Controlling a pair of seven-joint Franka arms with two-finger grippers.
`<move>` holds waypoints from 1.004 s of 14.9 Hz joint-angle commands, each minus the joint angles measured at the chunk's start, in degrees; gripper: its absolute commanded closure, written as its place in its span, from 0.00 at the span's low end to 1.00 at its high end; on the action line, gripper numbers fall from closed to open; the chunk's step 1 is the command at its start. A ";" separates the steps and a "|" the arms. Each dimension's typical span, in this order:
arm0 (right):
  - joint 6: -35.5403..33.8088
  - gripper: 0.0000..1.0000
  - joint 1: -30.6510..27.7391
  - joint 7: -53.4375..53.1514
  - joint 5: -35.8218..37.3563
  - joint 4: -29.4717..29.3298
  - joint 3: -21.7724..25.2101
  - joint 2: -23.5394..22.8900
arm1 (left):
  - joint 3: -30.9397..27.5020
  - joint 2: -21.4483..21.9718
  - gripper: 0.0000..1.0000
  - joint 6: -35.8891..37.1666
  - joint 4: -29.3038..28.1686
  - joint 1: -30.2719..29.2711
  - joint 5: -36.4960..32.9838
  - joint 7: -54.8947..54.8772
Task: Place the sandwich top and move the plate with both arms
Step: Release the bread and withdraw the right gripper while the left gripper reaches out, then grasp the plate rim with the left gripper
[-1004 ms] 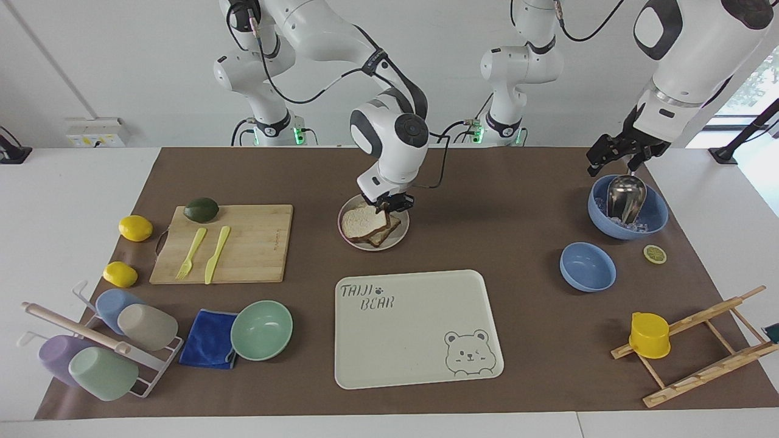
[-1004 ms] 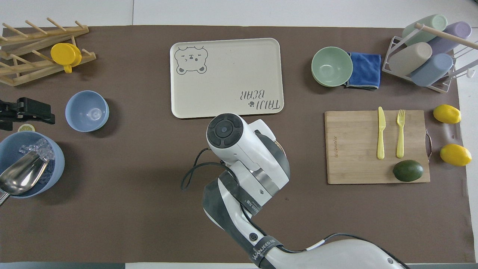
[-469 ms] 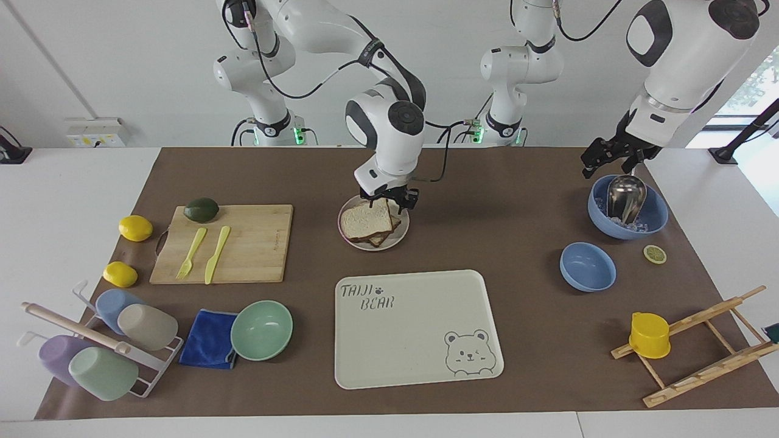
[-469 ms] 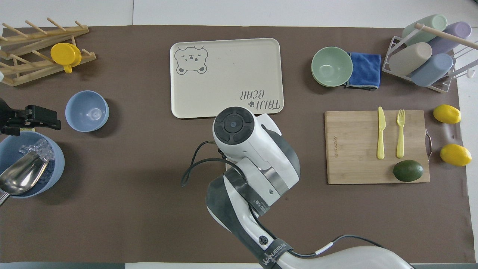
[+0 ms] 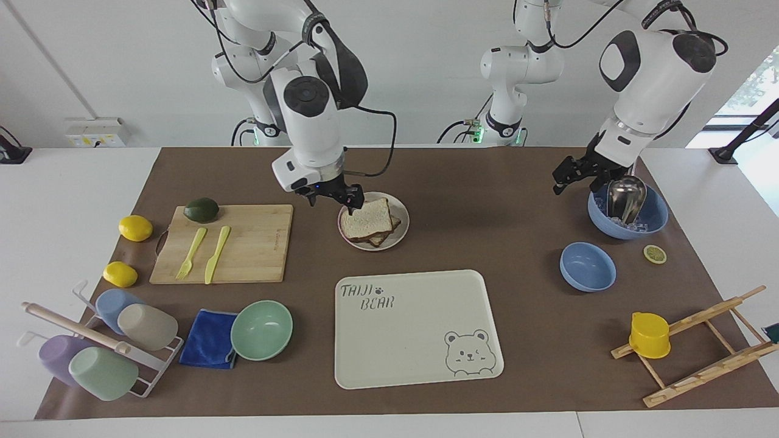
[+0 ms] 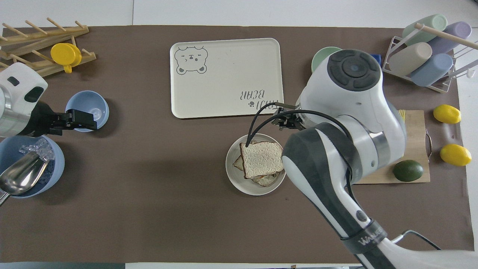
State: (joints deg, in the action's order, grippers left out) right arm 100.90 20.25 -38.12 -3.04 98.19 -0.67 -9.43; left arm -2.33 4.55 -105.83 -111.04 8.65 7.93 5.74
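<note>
The left gripper takes hold of the plate by its rim (image 6: 227, 164) next, to move the plate with the finished sandwich onto the bear tray (image 6: 226, 78).
The sandwich top (image 5: 365, 220) (image 6: 262, 158), a pale speckled slice, lies flat on a darker slice on the small round plate (image 5: 399, 235) (image 6: 249, 187) in the middle of the mat. My right gripper (image 5: 336, 198) hangs open and empty well above the plate's rim, on the side toward the cutting board. In the overhead view the right arm hides most of it. My left gripper (image 5: 566, 176) (image 6: 86, 119) hangs open and empty in the air beside the ice bowl (image 5: 652, 220), over the small blue bowl's edge in the overhead view.
A cream bear tray (image 5: 414, 340) lies farther from the robots than the plate. A cutting board (image 5: 255, 243) with fork, knife and avocado, two lemons, a mint bowl (image 5: 261, 330), a blue cloth and a cup rack are at the right arm's end. A small blue bowl (image 5: 587, 266), a lime slice and a wooden rack with a yellow cup are at the left arm's end.
The right gripper opened and let go of the sandwich top, which settled flat on the plate. The gripper then swung off the plate toward the cutting board. The left gripper moved from the ice bowl toward the middle.
</note>
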 commanded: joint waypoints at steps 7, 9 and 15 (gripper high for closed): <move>-14.83 0.00 -16.91 23.34 -1.18 1.48 1.45 9.85 | -0.48 -9.89 0.00 -24.04 -6.55 17.69 7.89 12.08; -17.04 0.00 -17.17 24.58 -0.47 2.35 2.60 11.18 | -0.48 -10.00 0.00 -31.94 -10.41 21.74 8.16 15.78; -12.65 0.00 -16.39 30.56 0.75 2.27 6.21 9.87 | -0.48 -13.94 0.00 -40.16 -13.77 28.88 8.07 17.29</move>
State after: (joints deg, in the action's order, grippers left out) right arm 86.97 3.38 -9.37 -3.02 99.89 5.38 0.98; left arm -1.82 -8.67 -144.18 -123.78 35.43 15.28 23.41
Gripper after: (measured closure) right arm 0.000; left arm 0.000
